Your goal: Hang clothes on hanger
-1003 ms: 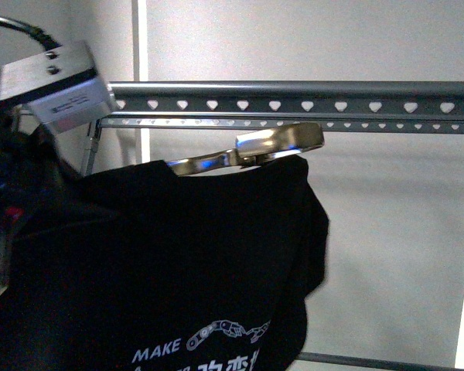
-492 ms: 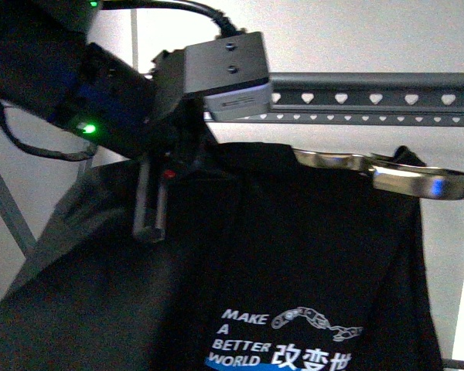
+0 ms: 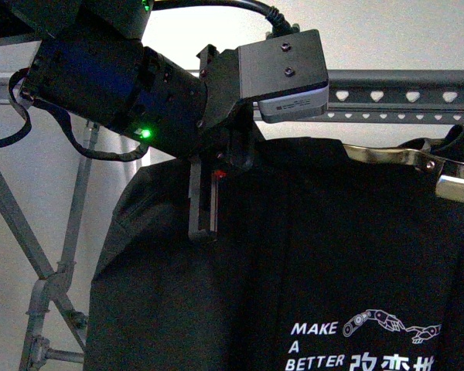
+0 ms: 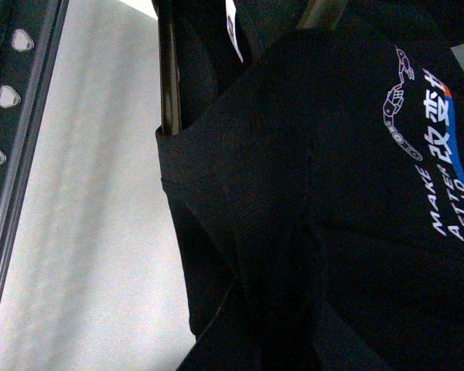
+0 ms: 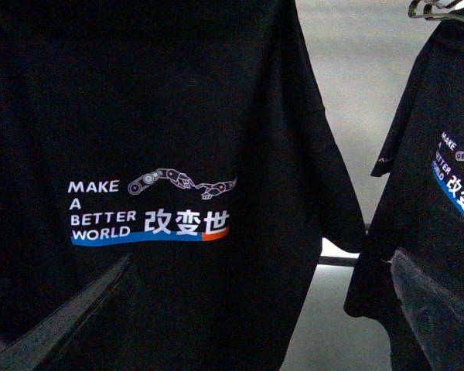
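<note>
The black T-shirt is already on the hanger and needs to go onto the rail, so I should next grab the T-shirt by its ribbed collar edge (image 3: 313, 151) with my right gripper.
The clothes (image 3: 309, 255), a black T-shirt with white "MAKE A BETTER" print, hang in front of the rack's grey rail with heart-shaped holes. My left gripper (image 3: 203, 224) points to the right, shut on the shirt's upper edge near the shoulder. In the left wrist view the black cloth (image 4: 317, 193) fills the frame and hides the jaws, with the rail (image 4: 8, 100) beside it. In the right wrist view my right gripper (image 5: 247, 332) is open and empty, its fingers (image 5: 441, 309) facing the printed shirt front (image 5: 147, 209).
A shiny gold clothes hanger (image 3: 417, 158) lies along the shirt's top at the right. The rack's crossed legs (image 3: 54, 278) stand at the left. A second black printed shirt (image 5: 448, 193) hangs beside the first in the right wrist view, and a lower rail (image 5: 336, 261) runs behind.
My left arm and the shirt it holds have shifted from the left edge towards the middle and right of the front view. The gold clothes hanger has moved right too.
</note>
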### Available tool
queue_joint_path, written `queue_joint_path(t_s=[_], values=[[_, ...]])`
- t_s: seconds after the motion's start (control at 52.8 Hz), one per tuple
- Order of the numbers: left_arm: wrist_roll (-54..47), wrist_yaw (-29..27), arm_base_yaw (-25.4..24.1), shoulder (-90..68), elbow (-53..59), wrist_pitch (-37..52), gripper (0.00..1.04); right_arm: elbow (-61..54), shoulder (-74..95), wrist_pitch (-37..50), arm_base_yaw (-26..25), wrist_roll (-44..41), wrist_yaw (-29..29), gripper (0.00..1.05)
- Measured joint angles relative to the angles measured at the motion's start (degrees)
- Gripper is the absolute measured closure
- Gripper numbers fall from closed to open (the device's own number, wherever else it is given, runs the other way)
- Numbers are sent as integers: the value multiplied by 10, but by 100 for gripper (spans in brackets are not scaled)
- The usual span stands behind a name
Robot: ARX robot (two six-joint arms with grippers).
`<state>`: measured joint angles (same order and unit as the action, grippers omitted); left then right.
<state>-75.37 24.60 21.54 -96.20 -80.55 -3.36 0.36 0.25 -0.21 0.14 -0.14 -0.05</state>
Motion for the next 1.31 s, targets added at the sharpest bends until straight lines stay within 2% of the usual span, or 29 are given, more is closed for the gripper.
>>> queue_joint_path(t_s=[0.189, 0.208, 0.246, 0.265, 0.322, 0.36, 0.397, 0.511, 0.644, 0.757, 0.927, 1.192, 1.306], values=[[0, 0, 0, 0, 0, 0, 101, 0, 0, 0, 0, 0, 0, 7], [0, 0, 0, 0, 0, 0, 101, 2, 5, -6, -5, 5, -16, 7], [-1, 0, 0, 0, 0, 0, 101, 26, 38, -58, -42, 14, -103, 7], [-1, -1, 0, 0, 0, 0, 101, 41, 69, -81, -68, 14, -174, 7], [-2, -2, 0, 0, 0, 0, 101, 81, 176, -79, -151, -5, -318, 7], [-2, -1, 1, 0, 0, 0, 101, 105, 245, -45, -199, -33, -380, 7], [-2, -1, 1, 0, 0, 0, 101, 132, 313, -3, -235, -74, -409, 7], [-2, -2, -2, 0, 0, 0, 101, 186, 431, 77, -260, -184, -393, 7], [-2, -4, -4, 0, 0, 0, 101, 241, 545, 144, -261, -335, -364, 7], [-2, -3, -3, 0, 0, 0, 101, 298, 618, 149, -250, -475, -351, 7], [-2, -2, -1, 0, 0, 0, 101, 400, 695, 146, -213, -627, -336, 7], [-2, -2, -2, 0, 0, 0, 101, 564, 784, 97, -128, -762, -319, 7], [-2, -2, -2, 0, 0, 0, 101, 617, 818, 63, -95, -783, -311, 7]])
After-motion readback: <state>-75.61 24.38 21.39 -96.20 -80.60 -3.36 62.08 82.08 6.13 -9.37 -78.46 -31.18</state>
